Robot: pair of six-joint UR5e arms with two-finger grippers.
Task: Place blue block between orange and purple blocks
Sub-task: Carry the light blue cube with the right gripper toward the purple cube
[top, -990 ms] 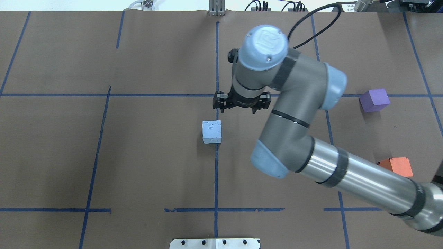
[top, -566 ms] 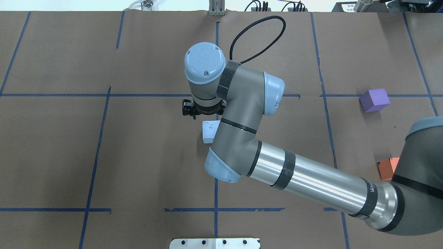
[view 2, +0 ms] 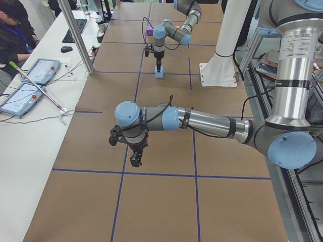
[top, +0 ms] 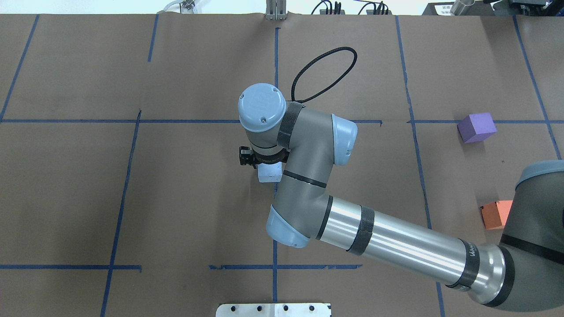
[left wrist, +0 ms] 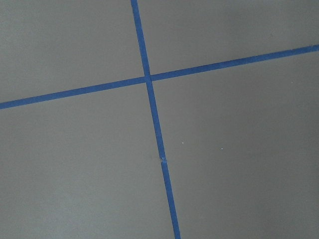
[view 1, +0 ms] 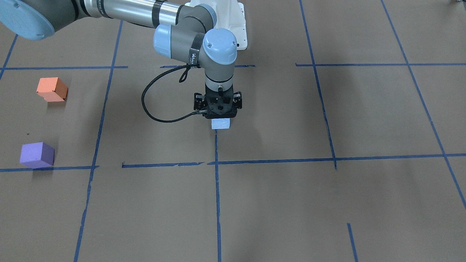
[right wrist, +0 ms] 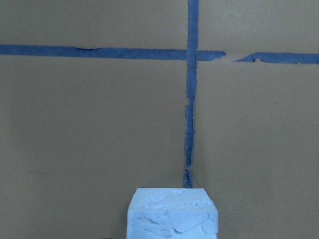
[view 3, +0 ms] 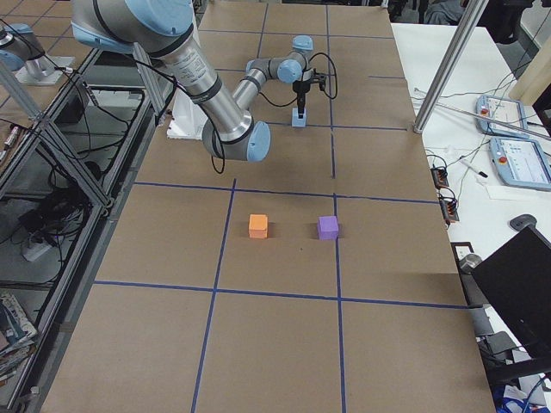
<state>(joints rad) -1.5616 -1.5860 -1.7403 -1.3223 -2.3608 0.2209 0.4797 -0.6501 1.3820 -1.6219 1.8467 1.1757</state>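
Note:
Next, my right gripper grabs the blue block [view 1: 220, 124] by its opposite sides, so that it is ready to fill the gap between orange and purple blocks.
The pale blue block [view 1: 220, 124] sits on a blue tape line near the table's middle; it also shows in the overhead view [top: 269, 176] and at the bottom of the right wrist view [right wrist: 172, 214]. My right gripper [view 1: 220, 117] points straight down right above it, jaws open, with no grip showing. The orange block [view 1: 52, 89] and the purple block [view 1: 36, 154] sit apart at the robot's right end of the table, with a gap between them [view 3: 257, 225] [view 3: 327, 227]. My left gripper [view 2: 135, 160] hangs over bare paper far from the blocks; I cannot tell its state.
Brown paper with blue tape grid lines [left wrist: 149, 79] covers the table. The right arm's black cable [view 1: 153, 109] loops beside the wrist. A white robot base plate [view 1: 233, 22] stands at the robot's edge. An operator's desk with tablets [view 2: 35, 75] runs along the far side.
My right arm has swung left from beyond the blue block to directly over it and come down, so the gripper now covers only the far edge of the block in the overhead view.

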